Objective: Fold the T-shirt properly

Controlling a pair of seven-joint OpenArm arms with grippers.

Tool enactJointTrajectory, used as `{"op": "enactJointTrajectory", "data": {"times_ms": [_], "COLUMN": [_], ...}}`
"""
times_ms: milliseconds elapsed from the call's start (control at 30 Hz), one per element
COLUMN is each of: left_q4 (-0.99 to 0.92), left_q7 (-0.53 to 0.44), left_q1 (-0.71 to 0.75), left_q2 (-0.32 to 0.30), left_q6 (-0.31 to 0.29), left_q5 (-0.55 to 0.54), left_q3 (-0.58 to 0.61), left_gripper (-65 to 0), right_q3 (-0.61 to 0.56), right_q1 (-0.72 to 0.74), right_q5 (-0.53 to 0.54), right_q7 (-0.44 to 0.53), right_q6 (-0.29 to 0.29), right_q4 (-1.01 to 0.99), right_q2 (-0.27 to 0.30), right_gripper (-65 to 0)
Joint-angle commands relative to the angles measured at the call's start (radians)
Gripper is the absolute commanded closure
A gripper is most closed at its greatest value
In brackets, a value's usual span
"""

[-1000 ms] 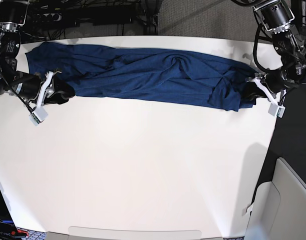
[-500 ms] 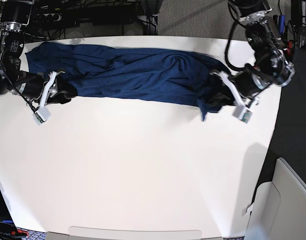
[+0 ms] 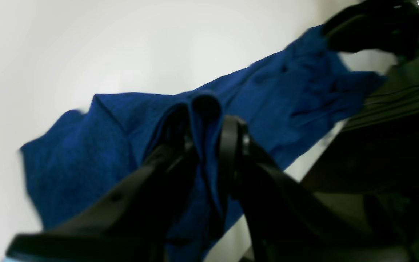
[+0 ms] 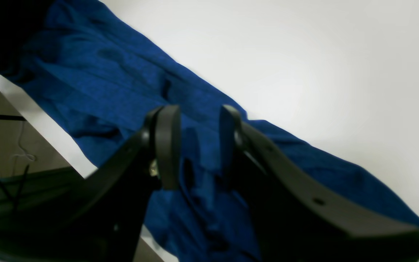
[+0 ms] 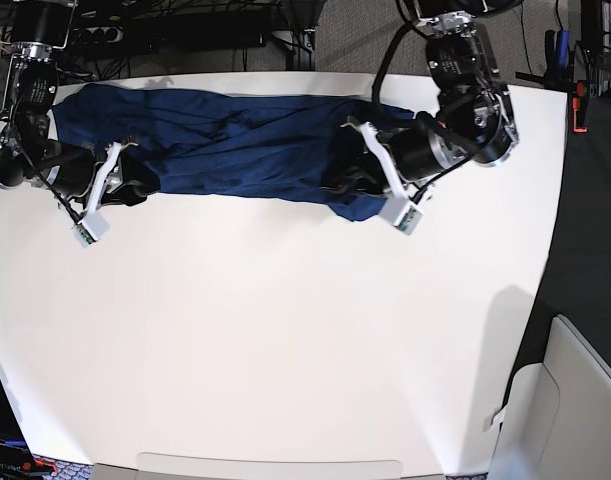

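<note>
My left gripper needs to keep holding the T-shirt and move about 8 cm across, toward my right gripper, before it lets go, because the T-shirt's raised fold (image 3: 206,111) is short of the band's middle (image 3: 260,89).
The dark navy T-shirt (image 5: 245,150) lies bunched in a long band along the far edge of the white table (image 5: 285,330). Its right end is doubled over toward the middle. My left gripper (image 5: 343,190) is at that doubled end. In the left wrist view the left gripper (image 3: 206,145) is shut on a raised fold of the T-shirt (image 3: 286,91). My right gripper (image 5: 137,185) is at the band's lower left corner, holding nothing. The right wrist view shows the right gripper (image 4: 196,145) with its fingers a little apart and nothing clamped between them, the T-shirt lying beneath.
Cables and a power strip (image 5: 95,35) lie on the floor beyond the table's far edge. A pale grey panel (image 5: 585,400) stands off the table's near right corner. Dark floor runs along the table's right side.
My left gripper has carried the shirt's right end leftward, from the table's right edge to short of the band's middle, doubling the fabric over. The right arm has barely moved.
</note>
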Motion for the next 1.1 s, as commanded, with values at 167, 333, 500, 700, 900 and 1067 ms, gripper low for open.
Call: {"op": "enactJointTrajectory", "data": {"times_ms": [167,333,500,700,900,1067], "left_q4": [0.019,0.013,-0.042,-0.087,-0.088,-0.088], "left_q7": [-0.006,-0.006,-0.014,-0.025,-0.027,-0.027], "left_q1": [-0.017,-0.037,-0.049,-0.064,-0.066,-0.066], "left_q2": [0.062,0.069,0.069,0.069,0.069,0.069], "left_q6": [-0.006,-0.006,-0.006,-0.006,-0.006,-0.006], "left_q5": [-0.028,-0.028,-0.028,-0.034,-0.034,-0.031], "left_q3": [0.081,0.141,0.174,0.21,0.251,0.296], "left_gripper": [-5.4,-5.4,-5.4,-5.4,-6.2,-15.9], "right_q3": [0.009,0.009,0.009,0.009,0.009,0.009], "right_q1": [0.016,0.016,0.016,0.016,0.022,0.03], "right_q5": [0.019,0.019,0.019,0.019,0.019,0.019], "right_q7": [0.019,0.019,0.019,0.019,0.019,0.019], "right_q6": [0.005,0.005,0.005,0.005,0.005,0.005], "right_q4": [0.013,0.013,0.013,0.013,0.013,0.011], "right_q2": [0.015,0.015,0.005,-0.001,-0.013,-0.013], "right_gripper": [-16.3,-16.3,-16.3,-16.3,-16.3,-16.3]}}
